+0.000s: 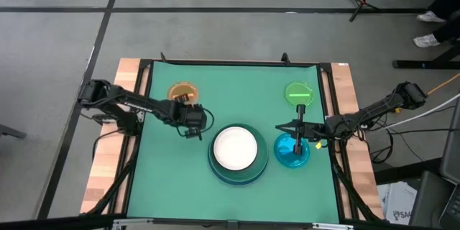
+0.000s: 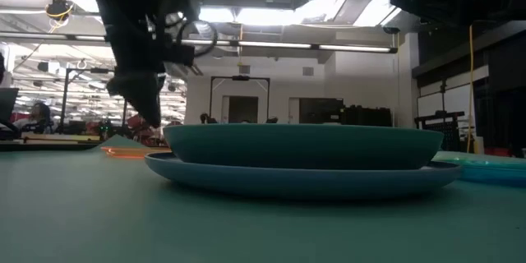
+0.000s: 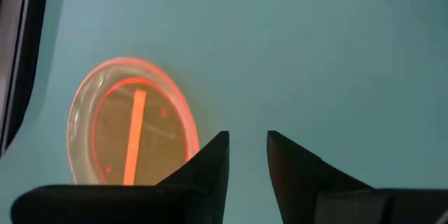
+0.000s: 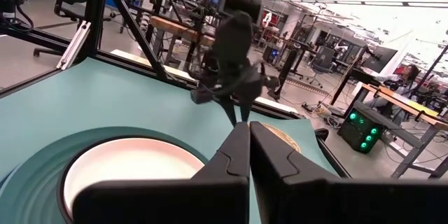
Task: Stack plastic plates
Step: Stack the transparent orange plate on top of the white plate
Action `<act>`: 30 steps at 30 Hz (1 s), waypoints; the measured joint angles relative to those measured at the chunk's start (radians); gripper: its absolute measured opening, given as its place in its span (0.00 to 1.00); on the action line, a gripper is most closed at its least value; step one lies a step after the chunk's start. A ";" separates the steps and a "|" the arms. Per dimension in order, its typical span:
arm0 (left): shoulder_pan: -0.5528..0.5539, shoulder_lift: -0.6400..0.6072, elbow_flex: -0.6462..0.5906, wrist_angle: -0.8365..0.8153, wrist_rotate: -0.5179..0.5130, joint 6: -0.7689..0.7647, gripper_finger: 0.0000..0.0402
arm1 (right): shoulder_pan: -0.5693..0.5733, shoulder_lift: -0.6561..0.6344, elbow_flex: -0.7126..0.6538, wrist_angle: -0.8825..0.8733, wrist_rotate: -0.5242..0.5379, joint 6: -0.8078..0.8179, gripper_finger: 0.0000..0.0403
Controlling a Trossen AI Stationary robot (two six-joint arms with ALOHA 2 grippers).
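Note:
The orange plate needs to go onto the white plate, so my left gripper should next pick up the orange plate by its rim (image 3: 187, 117) and then stack it there.
A white plate (image 1: 235, 147) lies on a black plate in a dark teal plate (image 1: 253, 174), which rests on a blue plate (image 2: 304, 182) at the table's middle. A translucent orange plate (image 1: 180, 90) lies at the far left, a green plate (image 1: 299, 93) at the far right and a cyan plate (image 1: 291, 154) right of the stack. A black plate's rim shows under the white plate. My left gripper (image 1: 192, 126) hangs open over the mat between the orange plate (image 3: 129, 136) and the stack, and it is empty in the left wrist view (image 3: 248, 143). My right gripper (image 1: 284, 127) is shut and empty (image 4: 248, 133) above the cyan plate's far edge, pointing toward the table's left.
The green mat (image 1: 165, 180) is bare at the near left and near right. Wooden strips (image 1: 108, 165) and black frame rails (image 1: 147, 86) border the mat. Cables run at the right side (image 1: 374, 126).

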 joint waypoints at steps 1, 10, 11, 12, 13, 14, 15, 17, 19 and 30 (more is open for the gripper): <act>0.017 0.000 -0.010 0.002 0.000 -0.005 0.22 | 0.000 0.000 0.000 0.000 0.000 0.000 0.00; 0.153 0.000 -0.079 0.011 0.066 0.039 0.22 | 0.000 0.001 0.000 0.000 0.000 0.000 0.00; 0.166 0.000 -0.086 0.013 0.068 0.050 0.22 | 0.000 0.001 0.000 0.000 0.000 0.000 0.00; 0.178 0.000 -0.094 0.017 0.074 0.061 0.22 | 0.000 0.001 0.000 0.000 0.000 0.000 0.00; 0.188 0.000 -0.100 0.024 0.081 0.076 0.22 | 0.000 0.001 0.000 0.000 0.000 0.000 0.00; 0.199 0.000 -0.108 0.034 0.093 0.090 0.22 | 0.000 0.001 0.000 0.000 0.000 0.000 0.00; 0.211 0.000 -0.115 0.044 0.109 0.109 0.22 | 0.000 0.001 0.000 0.000 0.000 0.000 0.00; 0.233 0.001 -0.127 0.059 0.134 0.137 0.22 | 0.000 0.001 0.000 0.000 0.000 0.000 0.00; 0.253 0.001 -0.134 0.062 0.128 0.153 0.22 | 0.000 0.001 0.000 0.000 0.000 0.000 0.00; 0.325 -0.001 -0.188 0.130 0.146 0.238 0.22 | 0.000 0.001 0.000 0.001 0.000 0.000 0.00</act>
